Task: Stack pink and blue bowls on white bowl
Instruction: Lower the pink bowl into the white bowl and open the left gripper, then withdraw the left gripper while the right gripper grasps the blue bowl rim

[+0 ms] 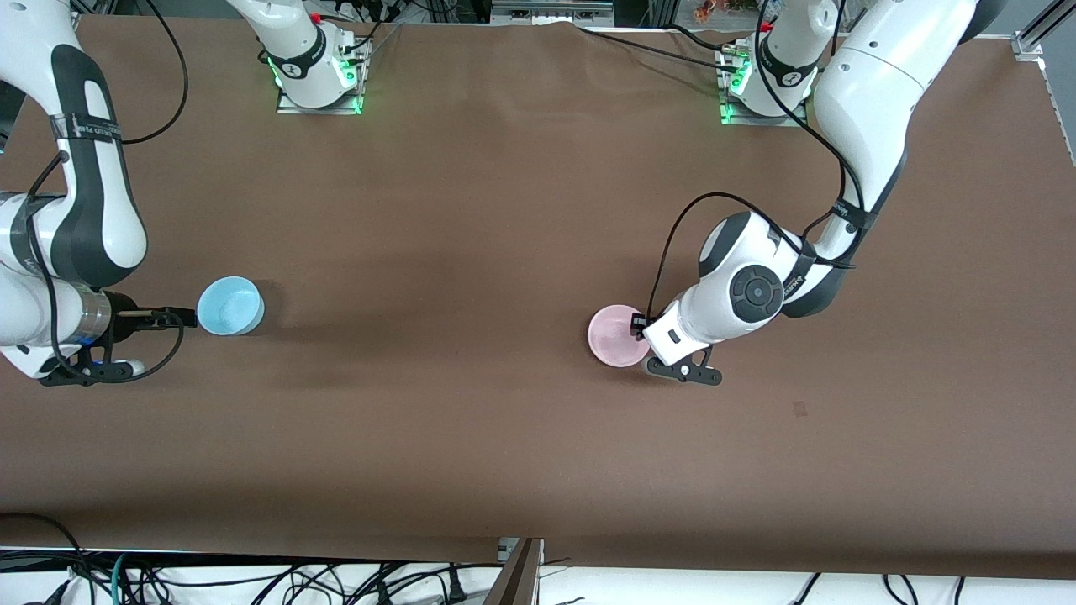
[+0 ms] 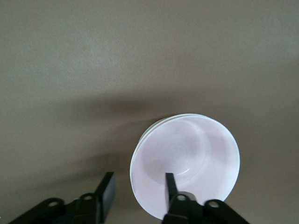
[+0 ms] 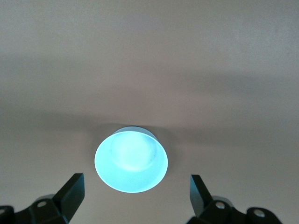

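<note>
My right gripper takes hold of the light blue bowl by its rim next, to stack it on the pink bowl.
The pale pink bowl stands upright on the table toward the left arm's end. In the left wrist view it looks almost white, and a second thin rim line shows just under its edge. No separate white bowl shows in any view. My left gripper is open and straddles the pink bowl's wall, one finger inside and the other outside. The light blue bowl stands upright toward the right arm's end. My right gripper is open wide, empty, and high above it.
The brown table is bare between the two bowls. The two arm bases stand along the edge farthest from the front camera. Cables hang below the edge nearest that camera.
</note>
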Robot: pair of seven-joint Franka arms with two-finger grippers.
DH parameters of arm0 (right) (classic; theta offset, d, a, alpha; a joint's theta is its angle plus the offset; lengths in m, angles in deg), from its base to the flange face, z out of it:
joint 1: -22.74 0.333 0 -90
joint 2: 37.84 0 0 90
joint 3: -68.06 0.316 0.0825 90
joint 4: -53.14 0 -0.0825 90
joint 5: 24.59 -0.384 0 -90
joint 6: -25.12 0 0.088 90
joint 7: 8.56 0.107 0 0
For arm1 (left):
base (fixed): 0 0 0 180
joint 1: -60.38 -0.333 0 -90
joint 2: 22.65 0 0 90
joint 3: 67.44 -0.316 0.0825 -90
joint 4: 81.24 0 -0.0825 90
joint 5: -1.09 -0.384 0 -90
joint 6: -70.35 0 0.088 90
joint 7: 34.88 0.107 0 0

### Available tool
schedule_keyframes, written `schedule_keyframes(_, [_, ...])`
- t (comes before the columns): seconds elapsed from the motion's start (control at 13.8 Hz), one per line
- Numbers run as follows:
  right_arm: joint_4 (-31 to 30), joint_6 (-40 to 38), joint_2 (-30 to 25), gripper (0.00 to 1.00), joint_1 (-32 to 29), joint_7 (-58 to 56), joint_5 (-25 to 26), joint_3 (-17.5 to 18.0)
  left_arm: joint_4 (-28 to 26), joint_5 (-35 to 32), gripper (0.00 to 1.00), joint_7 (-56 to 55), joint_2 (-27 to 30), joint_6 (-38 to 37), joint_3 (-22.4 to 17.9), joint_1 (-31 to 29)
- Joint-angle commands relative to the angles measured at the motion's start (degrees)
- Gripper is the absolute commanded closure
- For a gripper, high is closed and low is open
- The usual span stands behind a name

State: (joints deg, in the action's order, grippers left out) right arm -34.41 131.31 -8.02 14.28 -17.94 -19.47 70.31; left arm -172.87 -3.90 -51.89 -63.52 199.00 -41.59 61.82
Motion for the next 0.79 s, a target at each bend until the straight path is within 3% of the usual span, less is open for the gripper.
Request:
schedule_keyframes(0.0, [-0.1, 0.9, 0.2, 0.00, -0.6, -1.3, -0.7, 0.4, 0.2, -1.6, 0.00, -1.2, 3.5, -2.3, 0.1, -1.3])
schedule_keyframes(0.29, [-1.1, 4.3, 2.7, 0.00, -2.2, -4.2, -2.1, 0.4, 0.4, -1.7, 0.00, -0.8, 9.1, -4.7, 0.0, -5.9])
schedule_keyframes(0.51, [-5.9, 9.4, 2.5, 0.00, -3.1, -4.3, -3.8, 0.3, 0.8, -2.1, 0.00, -0.7, 13.1, -8.7, -0.1, -9.8])
schedule_keyframes(0.72, [-10.5, 14.2, 2.3, 0.00, -3.1, -4.3, -6.1, -0.9, 2.1, -2.4, 0.00, 2.6, 13.3, -9.0, 0.1, -13.6])
